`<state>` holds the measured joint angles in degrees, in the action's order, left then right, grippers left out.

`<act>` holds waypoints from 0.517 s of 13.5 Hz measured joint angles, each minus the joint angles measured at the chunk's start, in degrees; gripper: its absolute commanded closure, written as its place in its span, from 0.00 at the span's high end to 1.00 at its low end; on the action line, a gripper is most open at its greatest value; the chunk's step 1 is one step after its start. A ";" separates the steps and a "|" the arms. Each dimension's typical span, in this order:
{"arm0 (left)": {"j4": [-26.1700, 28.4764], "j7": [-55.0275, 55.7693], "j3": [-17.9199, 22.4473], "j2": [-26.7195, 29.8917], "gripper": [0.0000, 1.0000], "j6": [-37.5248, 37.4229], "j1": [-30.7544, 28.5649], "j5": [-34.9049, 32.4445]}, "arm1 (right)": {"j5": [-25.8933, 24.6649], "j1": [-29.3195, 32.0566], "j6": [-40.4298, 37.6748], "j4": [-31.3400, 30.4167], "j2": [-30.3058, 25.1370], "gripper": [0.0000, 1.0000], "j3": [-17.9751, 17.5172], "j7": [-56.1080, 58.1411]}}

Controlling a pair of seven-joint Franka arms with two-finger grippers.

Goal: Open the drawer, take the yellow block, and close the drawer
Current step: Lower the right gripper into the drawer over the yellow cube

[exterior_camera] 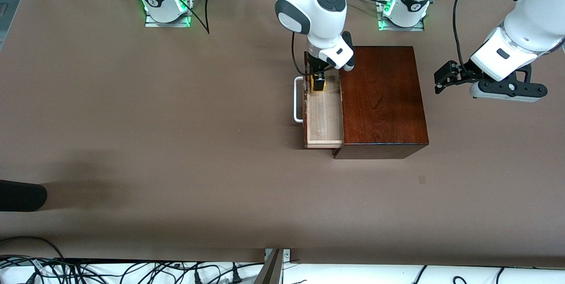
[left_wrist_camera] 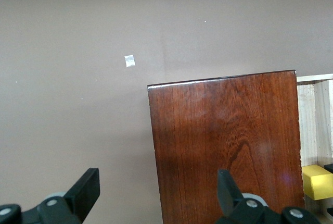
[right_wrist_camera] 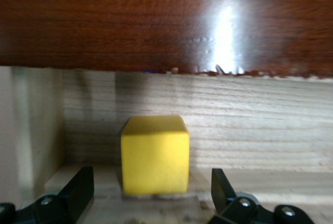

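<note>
I next need to pick up the yellow block by two opposite sides with my right gripper, to take the block (exterior_camera: 318, 85) out so the drawer can close.
The dark reddish-brown wooden box (exterior_camera: 382, 98) stands mid-table with its drawer (exterior_camera: 324, 118) pulled out toward the right arm's end, pale inside, with a white loop handle (exterior_camera: 298, 98). The yellow block (exterior_camera: 318, 85) sits in the drawer's corner farthest from the front camera. My right gripper (exterior_camera: 318, 80) is lowered into the drawer, open, with a finger on each side of the block (right_wrist_camera: 155, 153) and not touching it. My left gripper (exterior_camera: 442, 77) is open and empty, in the air beside the box at the left arm's end. In the left wrist view the box top (left_wrist_camera: 223, 146) and the block (left_wrist_camera: 318, 181) show.
A small pale mark (exterior_camera: 422, 179) lies on the brown table nearer the front camera than the box. A dark rounded object (exterior_camera: 20, 195) juts in at the right arm's end. Cables (exterior_camera: 132, 270) run along the front edge.
</note>
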<state>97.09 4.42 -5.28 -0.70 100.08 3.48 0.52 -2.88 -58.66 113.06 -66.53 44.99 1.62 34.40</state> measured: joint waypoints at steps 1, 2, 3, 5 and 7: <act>-0.02 0.00 0.00 0.00 1.00 0.02 0.00 0.00 | 0.00 -0.02 0.41 0.01 0.58 1.00 -0.03 0.00; -0.09 0.00 0.00 0.00 1.00 0.05 0.00 0.00 | 0.00 -0.05 0.61 0.02 0.94 1.00 -0.06 0.00; -0.16 0.00 0.00 0.00 1.00 0.06 0.00 0.00 | 0.00 -0.14 0.64 0.02 1.09 1.00 -0.08 0.00; -0.24 0.00 0.00 0.00 1.00 0.06 0.00 0.00 | 0.00 -0.38 0.64 0.03 1.25 0.92 -0.09 -0.04; -0.25 0.00 0.00 0.00 1.00 0.06 0.00 0.00 | 0.00 -0.70 0.69 0.03 1.52 0.45 -0.10 -0.21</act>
<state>96.84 4.42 -5.28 -0.70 100.14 3.48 0.52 -2.88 -59.36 113.74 -66.50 46.50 1.53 34.19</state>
